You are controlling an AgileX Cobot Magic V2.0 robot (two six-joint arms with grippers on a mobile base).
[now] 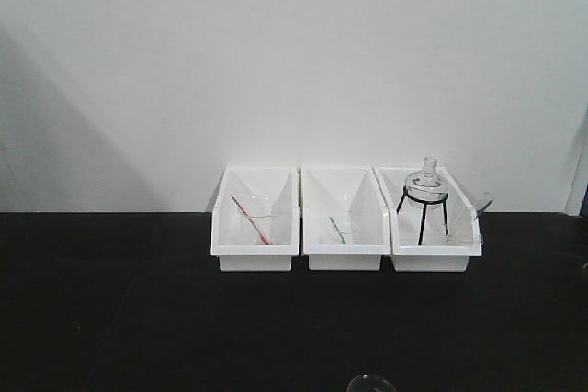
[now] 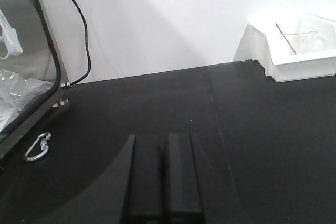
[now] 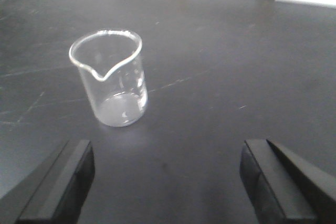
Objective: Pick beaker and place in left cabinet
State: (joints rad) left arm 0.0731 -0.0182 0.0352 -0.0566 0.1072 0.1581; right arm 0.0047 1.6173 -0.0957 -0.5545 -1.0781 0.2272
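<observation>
Next, my right gripper takes hold of the beaker by its glass side (image 3: 116, 90). Then the beaker goes into the left cabinet, with its flared rim (image 3: 106, 34) free.
The beaker (image 3: 110, 80), a small clear glass with a flared rim and a spout, stands upright on the black bench top. Its spout faces the right wrist camera. My right gripper (image 3: 167, 179) is open wide with nothing between its fingers. The beaker stands beyond the fingertips, to the left of the gap's middle and nearer the left finger (image 3: 63, 177). In the front view only the beaker's rim (image 1: 371, 382) shows, at the bottom edge. My left gripper (image 2: 163, 153) is shut on nothing, well above the bench. The left cabinet is partly in view, at the left edge of the left wrist view.
Three white bins stand against the wall: one (image 1: 255, 227) with a red-rod beaker, one (image 1: 344, 227) with a green-rod beaker, one (image 1: 432, 227) with a flask on a black tripod. A black-framed pane (image 2: 44, 51), a cable (image 2: 84, 35) and a metal clip (image 2: 38, 148) lie left of the left gripper.
</observation>
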